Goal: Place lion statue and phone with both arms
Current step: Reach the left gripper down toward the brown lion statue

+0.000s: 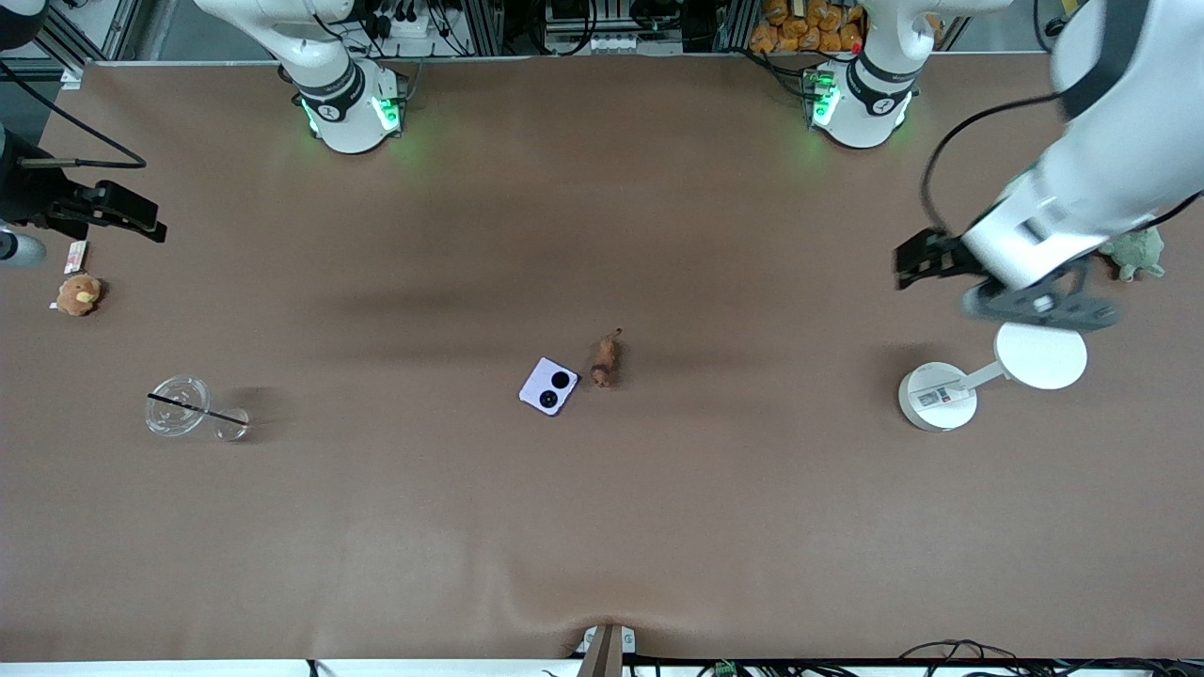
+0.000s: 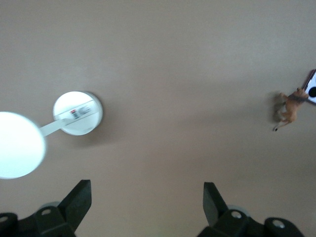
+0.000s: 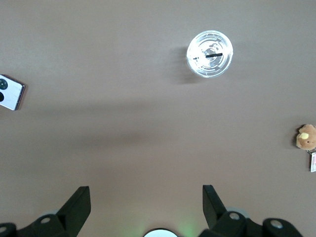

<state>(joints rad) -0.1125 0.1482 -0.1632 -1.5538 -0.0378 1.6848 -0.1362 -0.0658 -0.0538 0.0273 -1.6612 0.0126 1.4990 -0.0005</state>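
The lion statue needs to be placed, while the phone (image 1: pixel 549 385) goes separately. My left gripper will next grab the lion statue by its body (image 1: pixel 605 361).
The lion statue (image 1: pixel 606 360), a tiny brown figurine, lies at the table's middle. The pale-lavender phone (image 1: pixel 549 385) with two black circles lies close beside it, a little nearer to the front camera and toward the right arm's end. My left gripper (image 1: pixel 910 261) is open and empty, up over the left arm's end of the table by a white stand. Its wrist view (image 2: pixel 147 197) shows the lion (image 2: pixel 289 109) and the phone's edge (image 2: pixel 312 89) far off. My right gripper (image 1: pixel 141 221) is open and empty over the right arm's end. Its wrist view (image 3: pixel 146 197) shows the phone (image 3: pixel 11 92).
A white stand (image 1: pixel 938 397) with a round disc (image 1: pixel 1040 355) and a green plush toy (image 1: pixel 1135 252) are at the left arm's end. An orange-brown plush toy (image 1: pixel 79 294) and a clear cup (image 1: pixel 179 406) with a black straw are at the right arm's end.
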